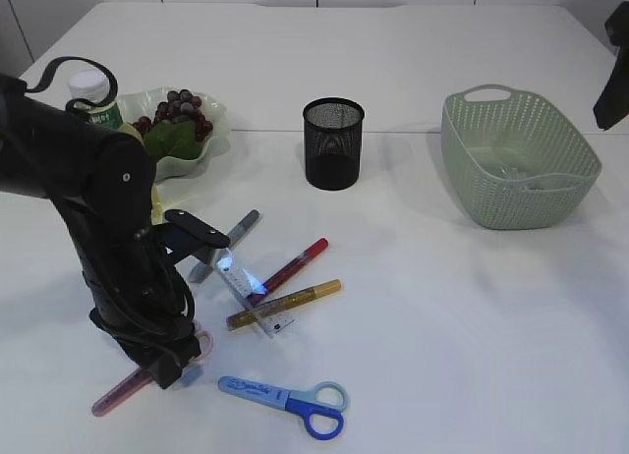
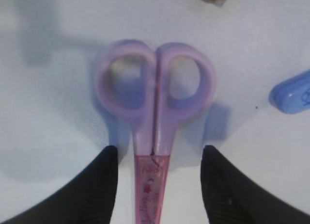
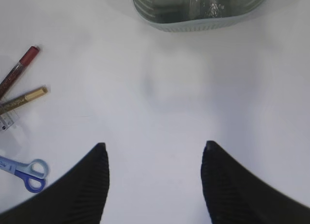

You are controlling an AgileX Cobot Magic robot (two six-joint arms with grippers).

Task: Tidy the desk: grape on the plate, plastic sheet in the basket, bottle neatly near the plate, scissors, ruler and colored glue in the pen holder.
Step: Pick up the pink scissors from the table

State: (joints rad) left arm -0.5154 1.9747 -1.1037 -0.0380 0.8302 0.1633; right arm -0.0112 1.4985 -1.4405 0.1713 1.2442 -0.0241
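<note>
My left gripper should next grab the pink scissors (image 1: 118,393) by their narrow sheathed blades; their finger loops are wider than my fingers' gap.
My left gripper (image 2: 159,156) is open, low over the table, its fingers on either side of the sheathed blades of pink scissors (image 2: 155,103), apart from them. In the exterior view it (image 1: 162,370) is at the front left over these scissors (image 1: 118,393). Blue scissors (image 1: 285,395), a clear ruler (image 1: 246,287) and red (image 1: 292,267), gold (image 1: 285,304) and silver (image 1: 234,236) glue pens lie mid-table. Grapes (image 1: 180,112) lie on the plate (image 1: 185,164), with the bottle (image 1: 93,95) beside it. My right gripper (image 3: 155,156) is open and empty.
The black mesh pen holder (image 1: 333,142) stands at the centre back. The green basket (image 1: 518,159) at the right holds a clear plastic sheet (image 3: 208,6). The right arm (image 1: 614,71) hangs at the upper right edge. The blue scissors' sheath tip (image 2: 290,93) lies right of the pink ones.
</note>
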